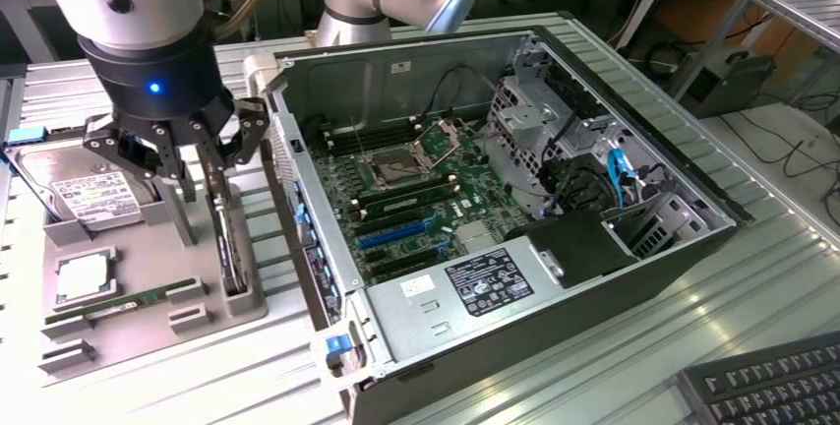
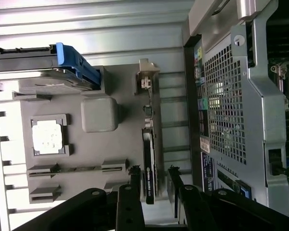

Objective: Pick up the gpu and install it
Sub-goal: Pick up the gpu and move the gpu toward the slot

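Note:
The robot's gripper will next grab the GPU by its upper edge (image 2: 149, 175), which is free, because the tray's slot closes in the GPU's lower edge.
The gpu (image 1: 231, 243) stands on its edge in a slot at the right side of the grey holder tray (image 1: 145, 332), beside the open computer case (image 1: 630, 277). In the wrist view the gpu (image 2: 149, 159) is a thin dark card with a silvery bracket at its far end. My gripper (image 1: 197, 174) hangs just above it and is open. In the wrist view my gripper (image 2: 154, 177) has one black fingertip on each side of the card's near end, apart from it. The motherboard (image 1: 434, 164) with blue expansion slots (image 1: 393, 235) lies inside the case.
On the tray are a hard drive (image 1: 90, 197) with a blue clip (image 2: 77, 65), a processor chip (image 1: 82, 279) and a slim memory stick (image 1: 116, 304). The case's rear wall (image 2: 229, 106) stands close beside the tray. A keyboard (image 1: 774, 386) lies at the exterior view's lower right.

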Controlling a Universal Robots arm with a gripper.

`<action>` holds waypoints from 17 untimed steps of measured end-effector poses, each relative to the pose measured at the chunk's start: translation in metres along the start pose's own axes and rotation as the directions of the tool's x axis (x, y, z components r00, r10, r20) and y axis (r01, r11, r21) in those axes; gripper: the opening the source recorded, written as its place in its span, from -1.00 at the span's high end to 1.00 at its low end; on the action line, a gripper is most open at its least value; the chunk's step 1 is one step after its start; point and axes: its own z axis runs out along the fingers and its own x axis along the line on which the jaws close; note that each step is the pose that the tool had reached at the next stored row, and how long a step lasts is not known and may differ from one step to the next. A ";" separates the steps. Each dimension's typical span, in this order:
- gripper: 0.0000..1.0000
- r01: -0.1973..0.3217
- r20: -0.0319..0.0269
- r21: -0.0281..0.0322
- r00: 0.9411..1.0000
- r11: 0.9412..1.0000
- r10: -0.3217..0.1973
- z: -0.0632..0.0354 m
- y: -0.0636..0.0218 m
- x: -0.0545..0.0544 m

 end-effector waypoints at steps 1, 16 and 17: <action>0.28 0.000 0.000 0.000 1.000 1.000 0.000 0.0016 -0.0003 0.000; 0.28 0.000 0.000 0.000 1.000 1.000 0.000 0.0309 -0.0021 0.001; 0.28 -0.001 0.000 0.000 1.000 1.000 0.001 0.0334 -0.0021 0.001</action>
